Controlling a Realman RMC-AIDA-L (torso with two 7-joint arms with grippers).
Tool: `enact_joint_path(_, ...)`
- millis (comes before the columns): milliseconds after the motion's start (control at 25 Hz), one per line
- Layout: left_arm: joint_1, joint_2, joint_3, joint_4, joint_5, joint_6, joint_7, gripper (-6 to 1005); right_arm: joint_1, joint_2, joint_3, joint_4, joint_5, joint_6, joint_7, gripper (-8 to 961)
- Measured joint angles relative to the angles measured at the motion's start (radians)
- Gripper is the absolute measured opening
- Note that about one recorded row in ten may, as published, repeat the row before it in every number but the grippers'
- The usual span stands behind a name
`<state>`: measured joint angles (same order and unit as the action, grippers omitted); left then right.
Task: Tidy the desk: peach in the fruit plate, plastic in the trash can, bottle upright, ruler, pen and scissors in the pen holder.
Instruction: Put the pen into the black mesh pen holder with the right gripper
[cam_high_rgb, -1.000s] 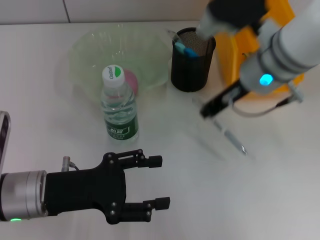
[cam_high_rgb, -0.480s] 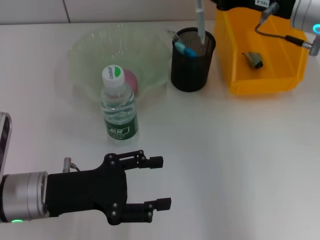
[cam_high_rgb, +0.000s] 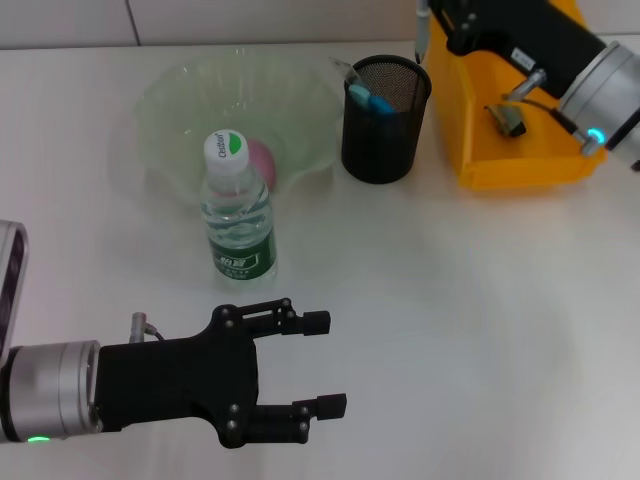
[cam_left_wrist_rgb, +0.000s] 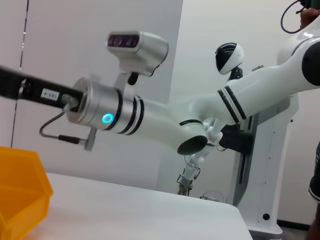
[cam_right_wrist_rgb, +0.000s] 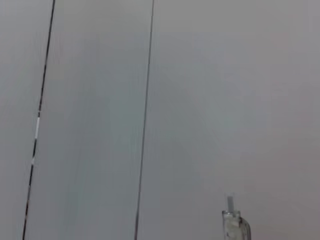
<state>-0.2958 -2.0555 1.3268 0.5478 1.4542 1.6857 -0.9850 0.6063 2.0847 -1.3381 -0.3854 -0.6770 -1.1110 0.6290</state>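
My right gripper should lower the pen about 5 cm first and keep hold of it until its lower end is in the pen holder. The pen hangs high at the pen holder's far rim, so released now, it would miss.
My right gripper (cam_high_rgb: 440, 18) is at the back, shut on a thin grey pen (cam_high_rgb: 422, 28) that hangs upright just over the far rim of the black mesh pen holder (cam_high_rgb: 385, 120). A blue-handled item (cam_high_rgb: 368, 98) and a clear strip stick out of the holder. The pink peach (cam_high_rgb: 263, 157) lies in the green translucent fruit plate (cam_high_rgb: 180, 100). In front of the plate the bottle (cam_high_rgb: 238, 215) stands upright. A crumpled piece of plastic (cam_high_rgb: 508, 118) lies in the yellow trash can (cam_high_rgb: 480, 165). My left gripper (cam_high_rgb: 315, 365) hovers open near the front edge, holding nothing.
The white desk (cam_high_rgb: 450, 320) stretches bare between the left gripper and the yellow bin. The left wrist view shows the right arm (cam_left_wrist_rgb: 125, 107) reaching across, a corner of the yellow bin (cam_left_wrist_rgb: 22, 195) and another robot by the wall.
The right arm swung up from the desk's middle to the back with the pen, which now stands upright over the holder's far rim. The left arm stayed put.
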Motion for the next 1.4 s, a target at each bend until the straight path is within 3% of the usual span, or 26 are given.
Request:
enact_joint_path(800,0.001,0.001,0.000,0.007,0.000,0.001,0.000,768,0.117,0.008,-0.014,0.161,0.006,0.137,0.016,190)
enact_joint_path(1400,-0.002,0.000,0.000,0.008,0.000,0.001,0.002,769,0.115,0.008,-0.040,0.167,0.005,0.162,0.026,219)
